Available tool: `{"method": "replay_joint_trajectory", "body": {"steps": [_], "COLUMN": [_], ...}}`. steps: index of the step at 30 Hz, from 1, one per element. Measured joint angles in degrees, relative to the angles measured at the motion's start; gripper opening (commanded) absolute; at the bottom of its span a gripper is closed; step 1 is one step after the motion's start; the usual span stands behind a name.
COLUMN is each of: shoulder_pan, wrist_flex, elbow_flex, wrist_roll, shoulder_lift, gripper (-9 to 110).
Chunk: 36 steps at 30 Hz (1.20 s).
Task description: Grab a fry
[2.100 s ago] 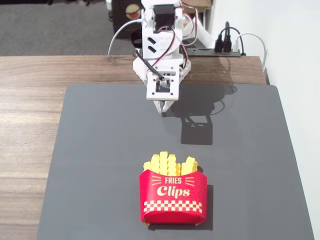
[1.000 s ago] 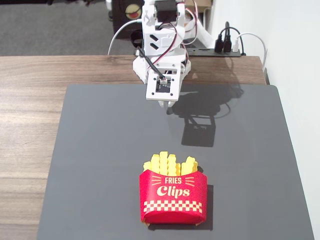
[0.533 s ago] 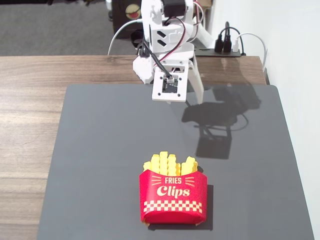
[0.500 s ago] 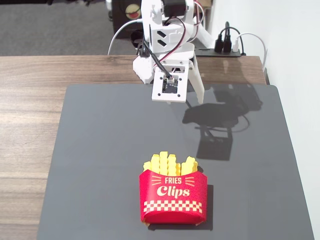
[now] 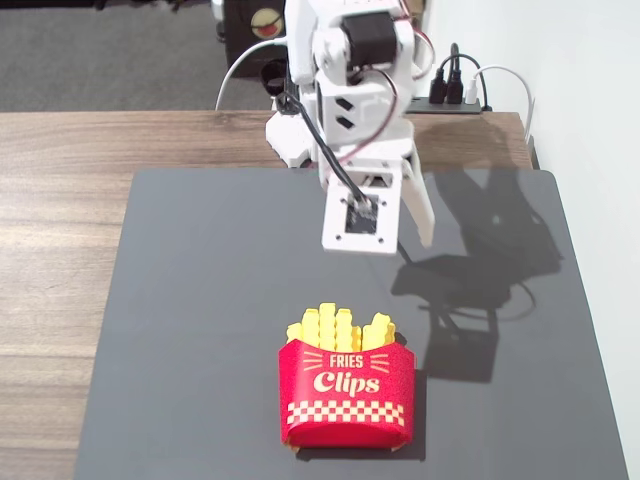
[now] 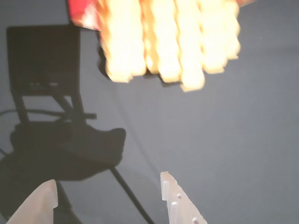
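Observation:
The gripper picks up one yellow crinkle-cut fry by its exposed top end (image 5: 381, 320) next, to pull the fry out of the red carton (image 5: 347, 395).
Several crinkle-cut yellow sticks, each a fry (image 5: 328, 322), lie flat in the red "FRIES Clips" carton (image 5: 347, 395) at the front middle of the dark grey mat (image 5: 190, 300), their tips toward the arm. My gripper (image 5: 405, 245) hangs above the mat behind the carton, apart from it, open and empty. In the wrist view the fry tops (image 6: 168, 42) show blurred and overexposed at the top edge, with a strip of red carton (image 6: 81, 14) beside them. The gripper (image 6: 106, 184) stands open at the bottom edge, with only bare mat and shadow between its two pale fingertips (image 6: 164, 179).
The mat lies on a wooden table (image 5: 60, 200). A power strip (image 5: 455, 95) with plugs and cables sits at the back right, next to a white wall (image 5: 590, 150). The arm's base (image 5: 290, 140) stands at the mat's far edge.
The arm has reached forward and to the right, from the mat's far edge toward the carton. Its jaws have spread open. The carton and the fries have not moved.

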Motion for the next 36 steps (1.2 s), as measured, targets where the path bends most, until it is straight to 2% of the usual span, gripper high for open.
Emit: {"method": "replay_joint_trajectory", "body": {"steps": [16, 36], "shoulder_pan": [1.05, 2.20], "wrist_flex": [-3.69, -6.33], "elbow_flex": [-17.58, -21.71], "wrist_roll": [0.62, -0.44], "shoulder_lift": [-22.68, -30.06], "gripper": [28, 27]}}
